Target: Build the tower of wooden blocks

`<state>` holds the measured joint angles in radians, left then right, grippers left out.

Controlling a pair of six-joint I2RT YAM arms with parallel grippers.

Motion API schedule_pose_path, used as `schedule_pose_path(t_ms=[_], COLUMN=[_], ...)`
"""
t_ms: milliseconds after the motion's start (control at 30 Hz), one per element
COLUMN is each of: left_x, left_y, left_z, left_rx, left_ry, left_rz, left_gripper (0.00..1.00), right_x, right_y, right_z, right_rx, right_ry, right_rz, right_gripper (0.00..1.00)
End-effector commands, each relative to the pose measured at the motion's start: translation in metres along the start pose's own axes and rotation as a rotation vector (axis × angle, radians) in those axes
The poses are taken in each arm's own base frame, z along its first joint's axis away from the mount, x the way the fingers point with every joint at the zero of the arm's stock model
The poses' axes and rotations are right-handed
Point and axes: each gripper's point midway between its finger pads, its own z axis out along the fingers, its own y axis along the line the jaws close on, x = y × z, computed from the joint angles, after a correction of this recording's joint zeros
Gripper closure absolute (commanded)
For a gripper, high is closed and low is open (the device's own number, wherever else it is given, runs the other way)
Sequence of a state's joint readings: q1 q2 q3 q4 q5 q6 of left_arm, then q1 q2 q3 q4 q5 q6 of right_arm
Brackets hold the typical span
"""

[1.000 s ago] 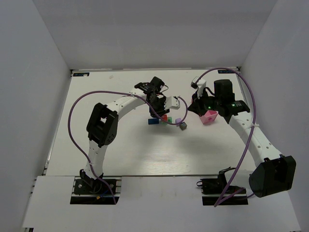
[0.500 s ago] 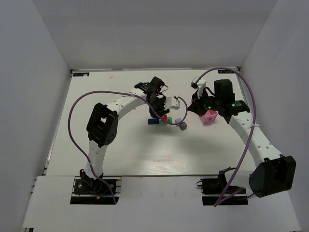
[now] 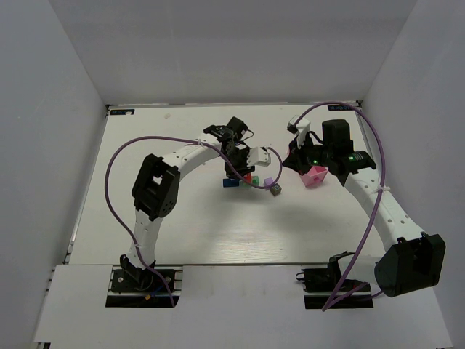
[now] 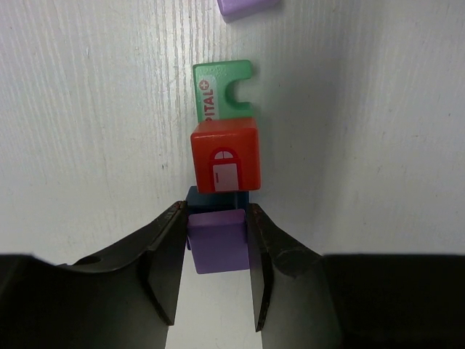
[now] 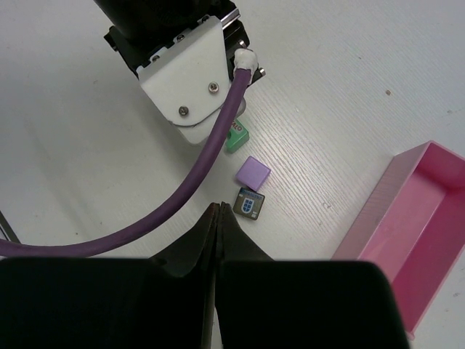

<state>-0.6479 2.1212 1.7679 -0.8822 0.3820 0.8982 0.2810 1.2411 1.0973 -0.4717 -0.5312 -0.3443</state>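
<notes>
I should open my left gripper now. The purple block is on the blue block, right next to the red one, so the purple block would stay there.
The wood block tower stands as a short stack: a purple block (image 4: 218,243) rests on a blue block (image 4: 196,198). My left gripper (image 4: 215,218) is shut on that purple block, one finger against each side. A red block (image 4: 225,156) touches the blue one, and a green notched block (image 4: 218,91) lies just beyond it. In the top view the left gripper (image 3: 234,173) hangs over the blue block (image 3: 229,182). A loose purple block (image 5: 253,172) and a dark grey block (image 5: 251,203) lie just ahead of my right gripper (image 5: 218,207), which is shut on nothing.
A pink tray (image 3: 314,175) lies at the right, under my right wrist, and its wall (image 5: 414,240) shows in the right wrist view. The left arm's purple cable (image 5: 211,153) loops over the blocks. White walls ring the table.
The left arm's elbow has shifted slightly to the right. The blocks and the right arm have not moved.
</notes>
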Motion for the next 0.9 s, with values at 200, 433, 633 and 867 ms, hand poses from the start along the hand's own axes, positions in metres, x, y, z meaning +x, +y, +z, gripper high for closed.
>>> schedule_pose_path(t_ms=[200, 433, 633, 867], left_x=[-0.008, -0.008, -0.010, -0.025], left_y=[0.003, 0.003, 0.003, 0.003], left_z=[-0.003, -0.003, -0.007, -0.038], left_rx=[0.004, 0.004, -0.004, -0.068], left_ry=[-0.030, -0.030, -0.037, -0.077], left_rz=[0.014, 0.014, 0.009, 0.016], left_gripper=[0.52, 0.00, 0.00, 0.00], right_x=[-0.006, -0.006, -0.005, -0.003], right_y=[0.002, 0.002, 0.002, 0.001], right_z=[-0.004, -0.006, -0.004, -0.003], right_rx=[-0.008, -0.006, -0.009, -0.002], right_ry=[-0.026, -0.027, -0.024, -0.018], right_rz=[-0.014, -0.015, -0.013, -0.021], right_gripper=[1.00, 1.00, 1.00, 1.00])
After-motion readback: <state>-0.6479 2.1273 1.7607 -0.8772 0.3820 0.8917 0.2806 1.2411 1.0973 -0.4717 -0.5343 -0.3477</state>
